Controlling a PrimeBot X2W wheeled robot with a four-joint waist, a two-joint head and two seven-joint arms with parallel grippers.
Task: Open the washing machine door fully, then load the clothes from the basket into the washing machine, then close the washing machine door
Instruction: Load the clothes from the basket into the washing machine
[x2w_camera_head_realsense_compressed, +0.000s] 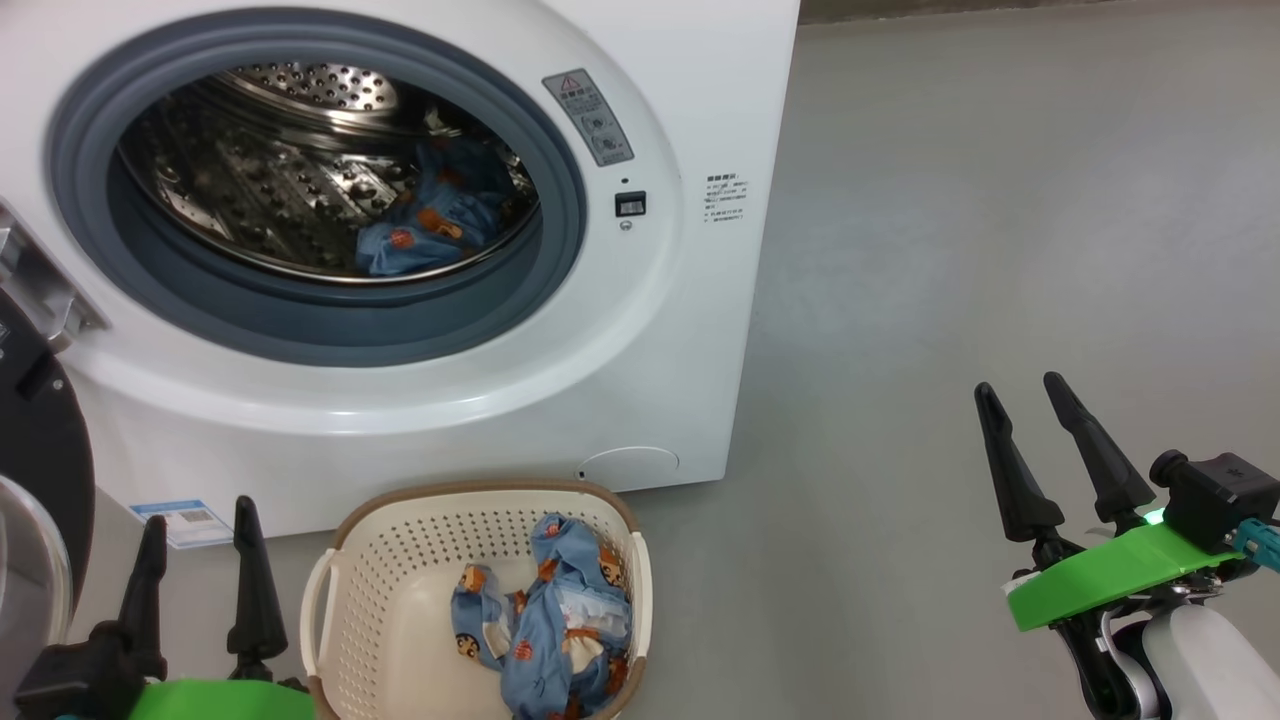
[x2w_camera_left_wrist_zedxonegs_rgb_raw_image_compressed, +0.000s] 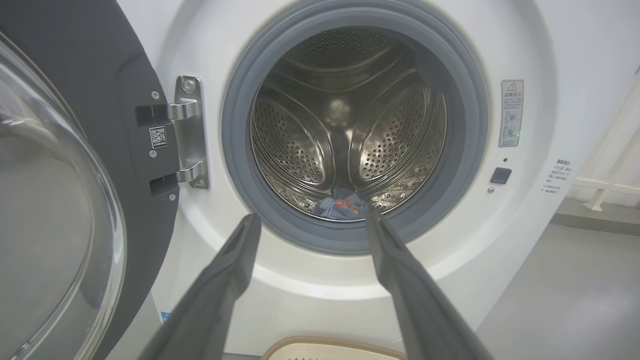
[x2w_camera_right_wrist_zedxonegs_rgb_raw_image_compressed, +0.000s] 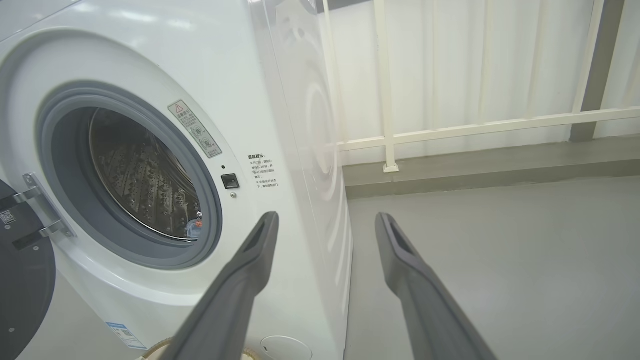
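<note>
I should next grab the raised, bunched folds of the second blue garment in the basket with my left gripper.
The white washing machine (x2w_camera_head_realsense_compressed: 660, 330) stands with its black round door (x2w_camera_left_wrist_zedxonegs_rgb_raw_image_compressed: 100, 125) swung wide to the left on its hinge. One blue printed garment (x2w_camera_head_realsense_compressed: 430, 225) lies at the bottom of the steel drum (x2w_camera_left_wrist_zedxonegs_rgb_raw_image_compressed: 345, 130). A second blue garment (x2w_camera_head_realsense_compressed: 545, 630) sits crumpled in the cream basket (x2w_camera_head_realsense_compressed: 400, 560) on the floor before the machine. My left gripper (x2w_camera_head_realsense_compressed: 200, 525) hovers open just left of the basket, with nothing between its fingers. My right gripper (x2w_camera_head_realsense_compressed: 1015, 390) is open and empty, out over the floor to the right of the machine.
Grey floor (x2w_camera_head_realsense_compressed: 1000, 250) stretches to the right of the machine. A white railing (x2w_camera_right_wrist_zedxonegs_rgb_raw_image_compressed: 475, 125) and pale wall panels stand behind it. The open door's glass bowl (x2w_camera_left_wrist_zedxonegs_rgb_raw_image_compressed: 45, 210) bulges close to my left arm.
</note>
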